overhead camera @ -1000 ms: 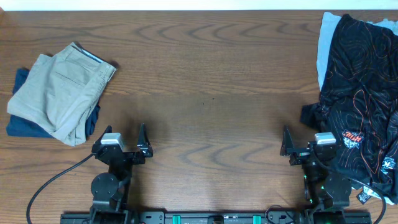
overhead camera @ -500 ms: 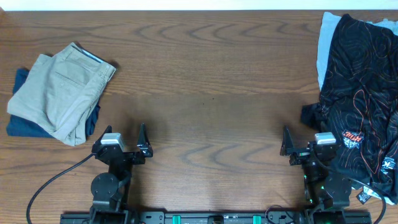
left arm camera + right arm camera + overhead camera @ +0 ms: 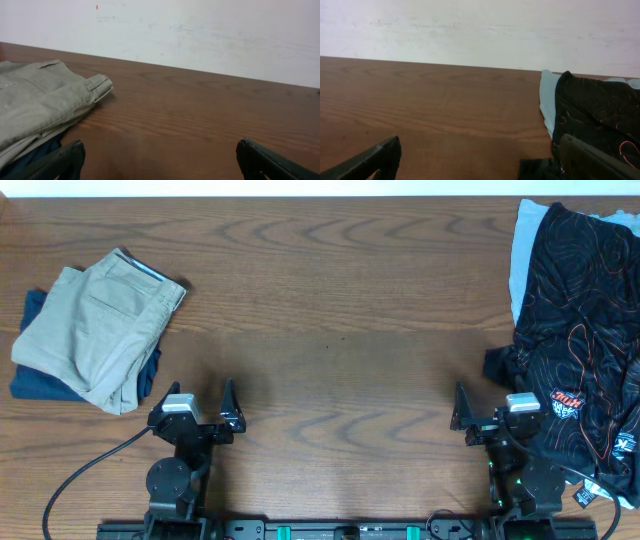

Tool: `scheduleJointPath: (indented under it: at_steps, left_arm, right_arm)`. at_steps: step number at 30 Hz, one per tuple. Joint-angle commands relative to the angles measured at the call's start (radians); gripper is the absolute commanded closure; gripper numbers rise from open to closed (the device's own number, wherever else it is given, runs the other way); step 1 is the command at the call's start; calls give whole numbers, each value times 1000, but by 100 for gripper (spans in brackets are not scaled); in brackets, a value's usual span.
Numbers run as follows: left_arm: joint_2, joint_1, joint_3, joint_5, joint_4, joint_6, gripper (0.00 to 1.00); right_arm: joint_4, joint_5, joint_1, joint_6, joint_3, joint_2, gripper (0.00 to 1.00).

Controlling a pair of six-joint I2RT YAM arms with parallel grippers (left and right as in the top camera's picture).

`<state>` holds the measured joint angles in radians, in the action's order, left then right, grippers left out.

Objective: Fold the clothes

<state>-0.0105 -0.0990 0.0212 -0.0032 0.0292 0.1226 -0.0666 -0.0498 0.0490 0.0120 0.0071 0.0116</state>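
I should next use my right gripper to grab the black jersey (image 3: 580, 330) by its edge that faces the bare wood, so I can drag the jersey out for folding.
The clothes, a black jersey (image 3: 580, 330) with thin orange contour lines and an orange logo, lie crumpled at the table's right edge. The right wrist view shows the same jersey (image 3: 600, 107) on its right side. My right gripper (image 3: 492, 398) sits low at the front right, just left of the jersey's lower edge. It is open and holds nothing (image 3: 480, 152). Its right finger (image 3: 590, 160) stands close against the dark cloth. My left gripper (image 3: 196, 398) rests at the front left, open and empty (image 3: 160, 155), over bare wood.
A light-blue shirt (image 3: 525, 250) lies under the jersey's upper left part. Folded khaki trousers (image 3: 95, 330) sit on a dark blue garment (image 3: 30, 375) at the left. A black cable (image 3: 80, 470) runs from the left arm's base. A white wall (image 3: 200, 30) stands behind the table.
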Motion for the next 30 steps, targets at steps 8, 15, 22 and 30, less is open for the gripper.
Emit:
scheduleJointPath:
  at_steps: [8, 15, 22, 30]
  left_arm:
    - [6, 5, -17, -7, 42, -13, 2]
    - [-9, 5, 56, 137, 98, 71, 2]
    - [-172, 5, 294, 134, 385, 70, 2]
    - [-523, 5, 581, 135, 661, 70, 2]
  right_arm:
    - [-4, -8, -18, -106, -2, 0, 1]
    - [-89, -11, -18, -127, 66, 92, 1]
    - [-216, -10, -18, -127, 288, 362, 1]
    - [-508, -3, -18, -43, 679, 861, 1]
